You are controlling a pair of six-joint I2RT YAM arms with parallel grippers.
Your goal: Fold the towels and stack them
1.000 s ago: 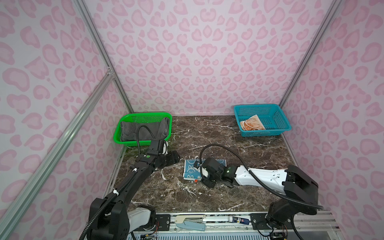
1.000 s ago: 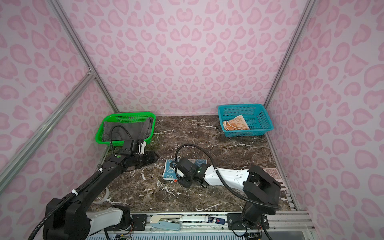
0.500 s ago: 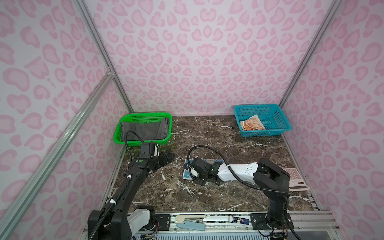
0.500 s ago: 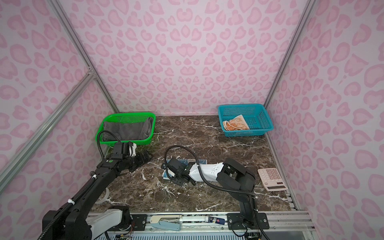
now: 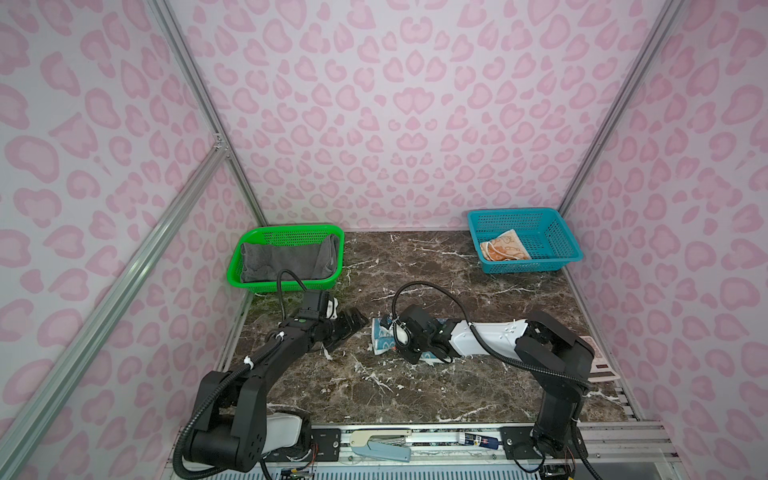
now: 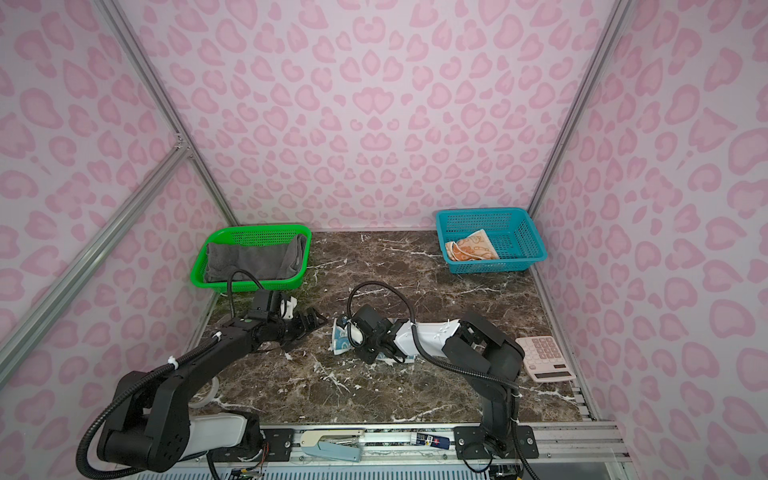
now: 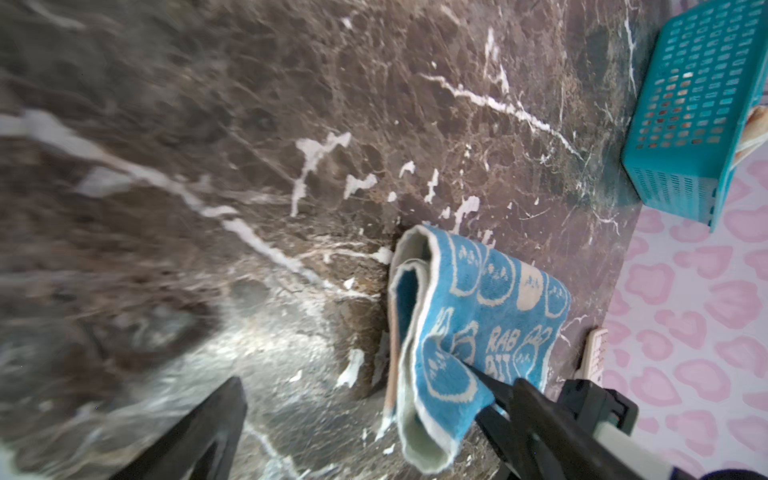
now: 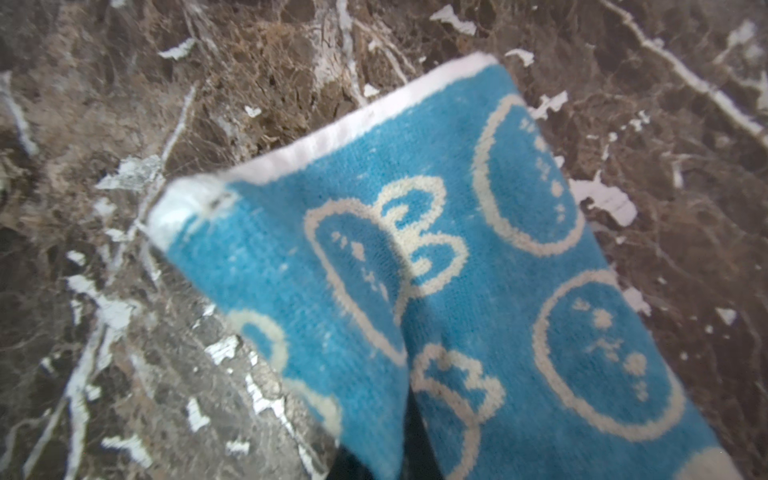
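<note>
I should next use my left gripper to pinch its curled end, with the folded layers together, so I can stack the blue towel folded on the dark-grey towel.
The blue towel with white rabbits lies mid-table, partly folded. Its near edge curls up off the marble. My right gripper is shut on the blue cloth, which drapes over its fingers. My left gripper is open just left of that towel, holding nothing. The dark-grey towel fills the green basket. The orange-cream towel lies crumpled in the teal basket.
A pink calculator lies at the table's right edge beside the right arm's elbow. A stapler rests on the front rail. A tape roll sits under the left arm. Pink patterned walls close in three sides.
My right gripper has shut on the blue towel and raised its edge. My left gripper has opened to its widest. The right arm's elbow has swung about.
</note>
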